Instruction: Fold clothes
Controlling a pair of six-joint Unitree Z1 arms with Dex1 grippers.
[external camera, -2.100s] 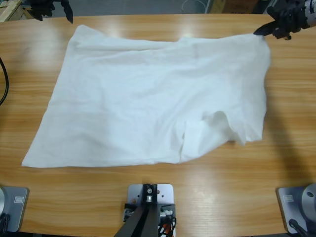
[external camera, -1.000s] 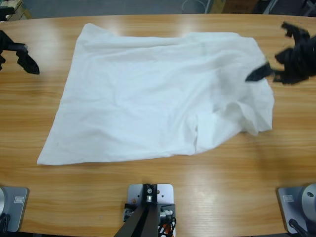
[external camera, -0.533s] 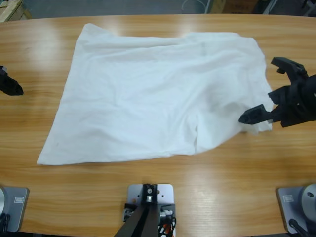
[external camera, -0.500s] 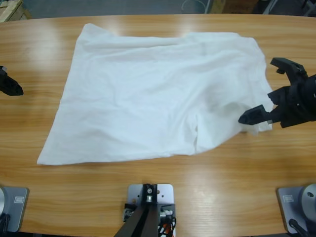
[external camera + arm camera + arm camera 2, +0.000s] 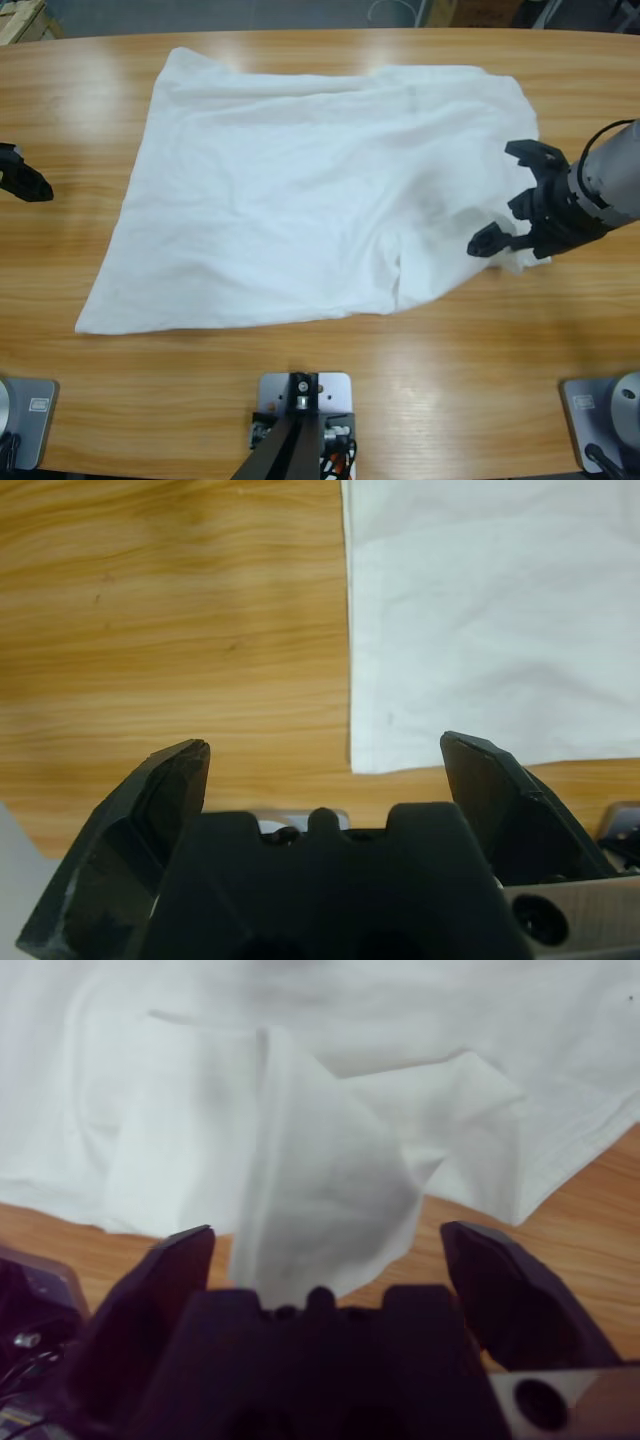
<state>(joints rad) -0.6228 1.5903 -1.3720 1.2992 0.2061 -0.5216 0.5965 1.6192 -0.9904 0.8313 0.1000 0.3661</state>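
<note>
My right gripper grabs the raised fold next, since the T-shirt (image 5: 300,190) lies spread nearly flat and only its crumpled flap stands up.
The clothes are one white T-shirt (image 5: 300,190), spread nearly flat across the middle of the wooden table, with a rumpled, folded-over flap (image 5: 440,250) at its near right. My right gripper (image 5: 505,197) is open and hovers over the shirt's right edge, just above that flap. In the right wrist view the crumpled flap (image 5: 320,1180) lies between the open jaws of the right gripper (image 5: 327,1232). My left gripper (image 5: 25,185) is at the table's left edge, apart from the shirt. Its wrist view shows the left gripper (image 5: 325,746) open over bare wood, with a shirt corner (image 5: 470,630) ahead.
Bare wooden table (image 5: 450,370) runs along the front below the shirt, and more bare wood (image 5: 70,140) lies between the left gripper and the shirt. A wooden crate corner (image 5: 18,15) shows beyond the far left edge.
Both grippers came away from the far corners. The shirt's top edge dropped flat. Over the last half second the right gripper slid left over the shirt's right edge, and the left one barely moved.
</note>
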